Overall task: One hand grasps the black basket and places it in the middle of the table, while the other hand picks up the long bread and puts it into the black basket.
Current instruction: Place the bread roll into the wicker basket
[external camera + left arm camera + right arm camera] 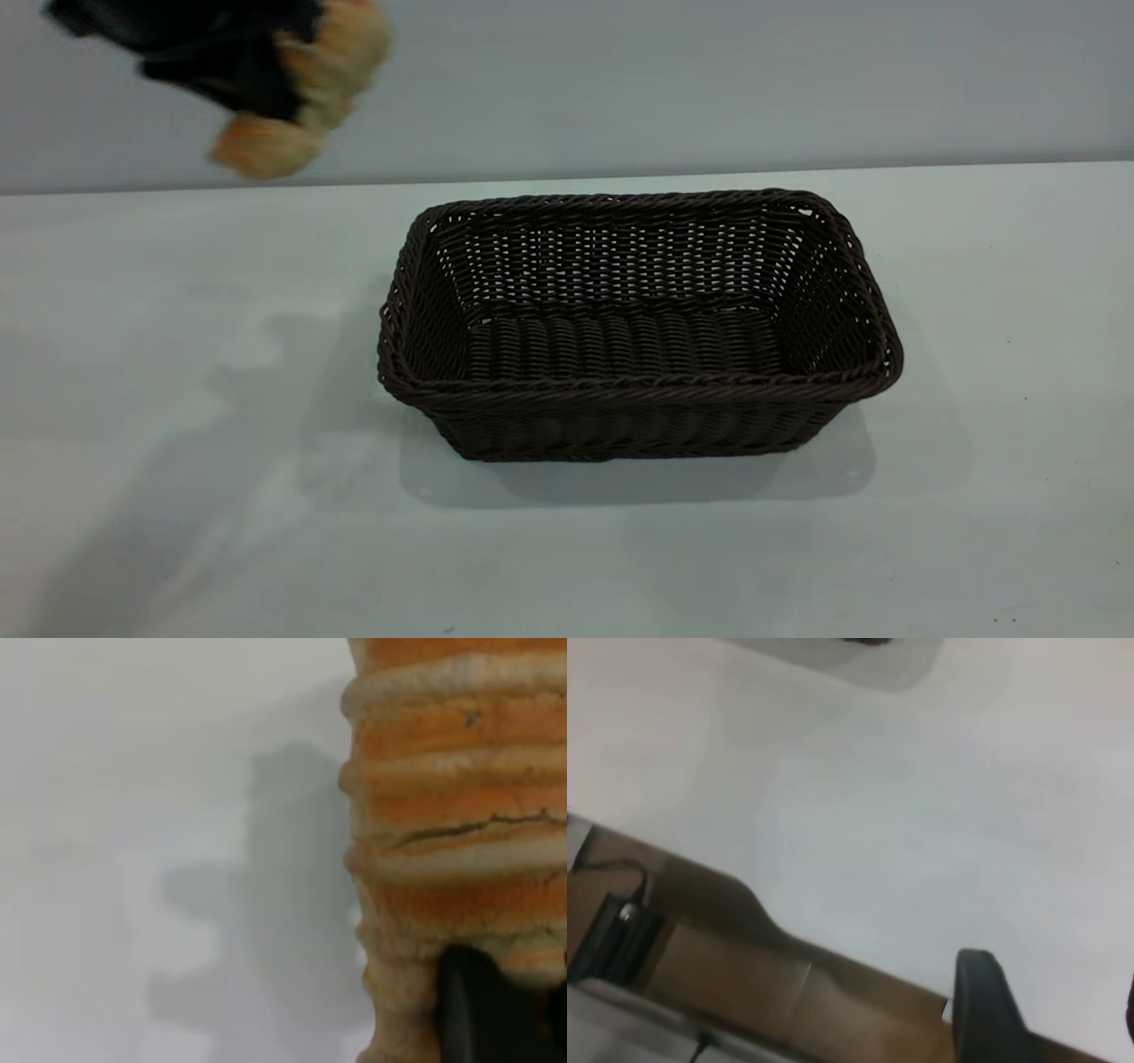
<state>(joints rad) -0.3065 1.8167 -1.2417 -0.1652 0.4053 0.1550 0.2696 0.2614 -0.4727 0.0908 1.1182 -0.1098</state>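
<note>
The long bread [306, 93], now in my left gripper, should first move about 12 cm across, over the black basket [633, 328], and about 9 cm down. It hangs high beside the black basket, outside the basket's rim, so it would miss if I opened now.
The black basket [633, 328] stands upright and empty in the middle of the white table [159, 416]. My left gripper [252, 75] is high above the table's far left, shut on the long bread [306, 93], which hangs out of it at a slant and looks blurred. In the left wrist view the ridged golden bread [456, 815] fills one side, with a black finger [483, 1010] pressed on it. My right gripper [1050, 997] is out of the exterior view; its fingers [983, 1005] are apart and empty over the table's edge.
The right wrist view shows the table's edge [833, 948], brown boards beyond it, and a black box with a cable [616, 935]. A grey wall runs behind the table [709, 80]. The arm's shadow falls left of the basket.
</note>
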